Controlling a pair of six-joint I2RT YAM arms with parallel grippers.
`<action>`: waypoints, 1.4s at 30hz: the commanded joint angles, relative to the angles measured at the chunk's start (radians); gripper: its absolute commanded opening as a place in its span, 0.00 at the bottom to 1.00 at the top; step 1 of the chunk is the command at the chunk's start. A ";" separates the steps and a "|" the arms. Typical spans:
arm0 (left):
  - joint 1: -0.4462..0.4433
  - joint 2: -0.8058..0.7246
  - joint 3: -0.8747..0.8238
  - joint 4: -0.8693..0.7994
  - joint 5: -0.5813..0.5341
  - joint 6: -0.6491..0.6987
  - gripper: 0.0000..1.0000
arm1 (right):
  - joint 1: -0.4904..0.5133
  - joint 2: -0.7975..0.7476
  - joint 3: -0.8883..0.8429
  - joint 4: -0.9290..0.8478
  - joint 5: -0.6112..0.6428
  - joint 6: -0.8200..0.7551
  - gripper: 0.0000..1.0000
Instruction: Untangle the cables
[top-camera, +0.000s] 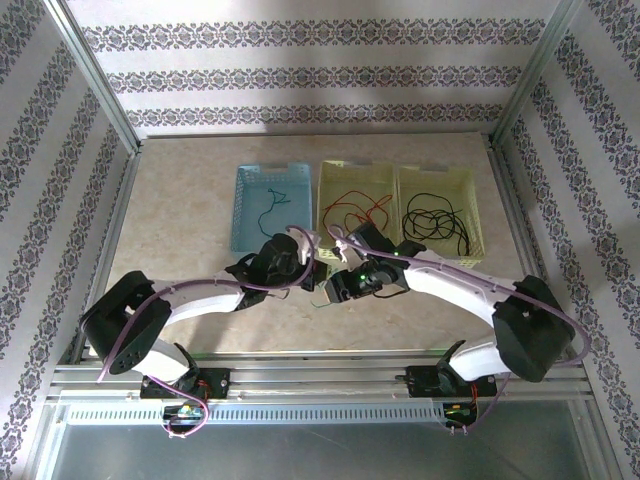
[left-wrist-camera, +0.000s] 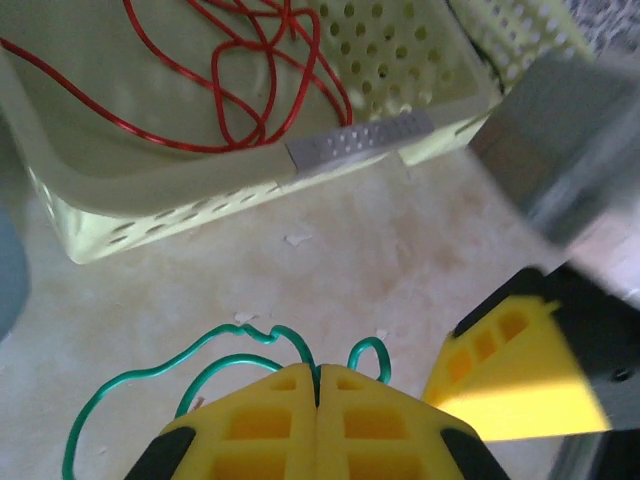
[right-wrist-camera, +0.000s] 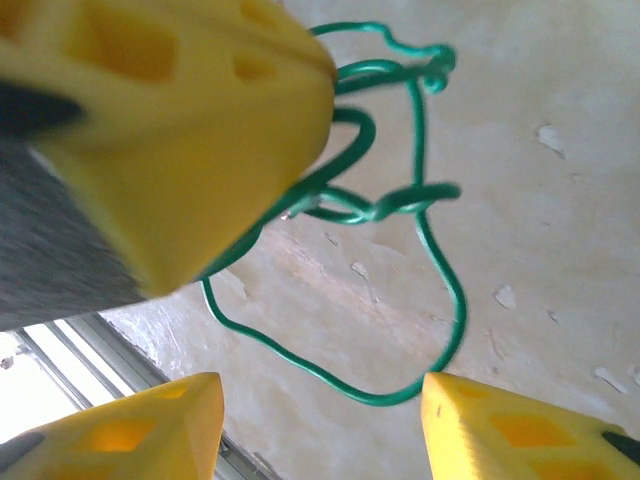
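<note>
The robot's right hand should grab the green cable by its hanging loop (top-camera: 320, 304) (right-wrist-camera: 352, 391) and leave the left gripper's pinch free. Then it can pull the cable untangled.
My left gripper (left-wrist-camera: 318, 385) is shut on a green cable (left-wrist-camera: 150, 375), pinched between the yellow fingertips, and its curly loops trail out to the left over the table. In the right wrist view the same green cable (right-wrist-camera: 425, 215) hangs from the left gripper's yellow finger (right-wrist-camera: 190, 110). Its lowest loop reaches down between the tips of my open right gripper (right-wrist-camera: 320, 410) and brushes the right-hand fingertip (right-wrist-camera: 450, 400). A red cable (left-wrist-camera: 235, 95) lies in the middle basket (top-camera: 355, 170). A black cable (top-camera: 437, 217) lies in the right basket (top-camera: 440, 175). Another green cable (top-camera: 270, 205) lies in the blue basket (top-camera: 243, 215).
Three baskets stand in a row at the back of the table, just beyond both grippers. The middle basket's near wall (left-wrist-camera: 200, 205) is close ahead of the left gripper. The metal rail (top-camera: 300, 360) runs along the table's front edge under the arms.
</note>
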 joint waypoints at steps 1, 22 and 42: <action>0.016 -0.032 -0.011 0.121 0.090 -0.081 0.00 | -0.011 0.018 0.030 0.058 -0.073 -0.031 0.54; 0.016 -0.144 -0.008 -0.041 0.052 -0.032 0.00 | -0.173 -0.249 -0.129 0.154 -0.079 0.047 0.45; 0.016 -0.141 0.010 -0.055 0.046 -0.018 0.00 | -0.105 -0.185 -0.135 0.122 -0.030 0.005 0.31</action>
